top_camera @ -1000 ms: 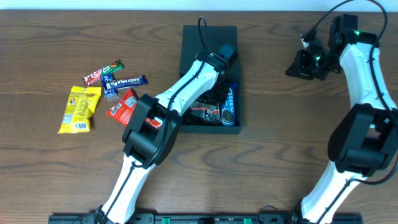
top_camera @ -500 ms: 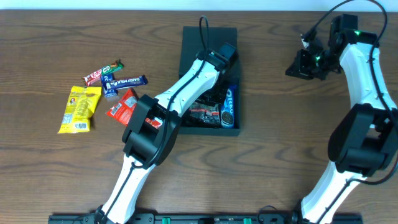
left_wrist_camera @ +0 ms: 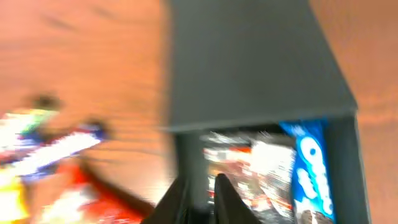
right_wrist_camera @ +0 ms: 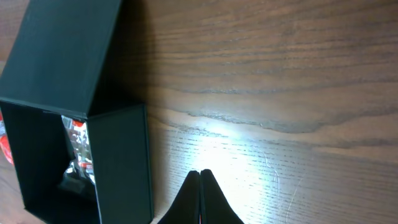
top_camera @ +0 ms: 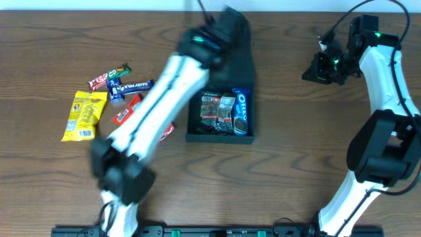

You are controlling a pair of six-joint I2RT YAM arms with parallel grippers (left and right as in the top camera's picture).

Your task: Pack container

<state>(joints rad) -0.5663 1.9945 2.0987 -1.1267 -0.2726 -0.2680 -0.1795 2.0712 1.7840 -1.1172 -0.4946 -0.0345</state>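
Observation:
My right gripper is shut over the wood beside the container, so it would rise empty if lifted now, and the container would stay where it lies.
The black container (top_camera: 253,122) lies open mid-table with its flap lid (left_wrist_camera: 249,62) folded back. Inside lie a blue Oreo packet (top_camera: 241,112) and a silver-red packet (top_camera: 217,108). My left arm is blurred with motion. Its gripper (top_camera: 227,20) hangs over the lid's far end. In the left wrist view the left gripper (left_wrist_camera: 200,190) shows a narrow gap with nothing in it, above the container's left wall. My right gripper (top_camera: 310,70) is shut and empty over bare wood right of the container (right_wrist_camera: 118,162).
Loose snacks lie left of the container: a yellow packet (top_camera: 84,115), a KitKat (top_camera: 100,80), a green bar (top_camera: 120,70), a Dairy Milk bar (top_camera: 135,86) and red packets (top_camera: 128,108). The left arm partly covers the red ones.
My left arm has swung fast up and out of the container toward the back, uncovering the packets inside. Its jaws have parted slightly. The right arm has not moved.

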